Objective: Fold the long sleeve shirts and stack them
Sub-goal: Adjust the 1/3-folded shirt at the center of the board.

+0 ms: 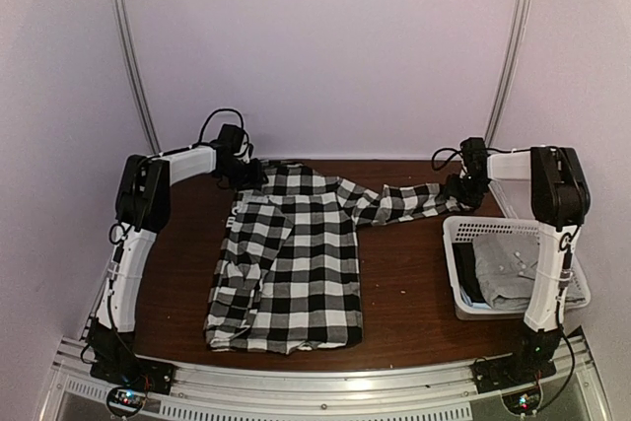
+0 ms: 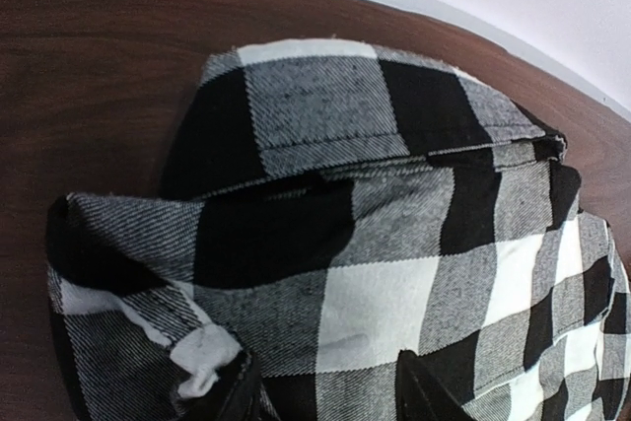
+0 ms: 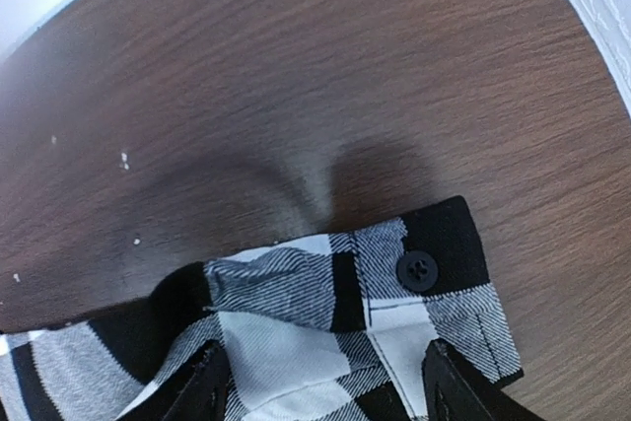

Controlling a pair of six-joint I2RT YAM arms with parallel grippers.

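I need to fold the sleeve across the shirt's body, so I should next grab the outstretched sleeve of the checked shirt (image 1: 286, 263) with my right gripper at its buttoned cuff (image 1: 455, 201).
The black-and-white checked shirt (image 1: 286, 263) lies flat on the brown table, one sleeve stretched right towards the basket. My left gripper (image 1: 244, 171) is over the shirt's far left shoulder. In the left wrist view it (image 2: 325, 393) is open, fingers (image 2: 229, 393) apart with the checked cloth (image 2: 375, 283) beneath. My right gripper (image 1: 460, 190) is at the sleeve's end. In the right wrist view it (image 3: 325, 384) is open over the cuff (image 3: 394, 293), which has a black button (image 3: 416, 270). The grey shirt (image 1: 511, 265) lies in the basket.
The white lattice basket (image 1: 455, 234) stands at the table's right side, beside the right arm. The table's far edge (image 1: 385, 159) meets the white back wall. Bare wood shows left of the shirt (image 1: 182, 273) and between shirt and basket (image 1: 404, 273).
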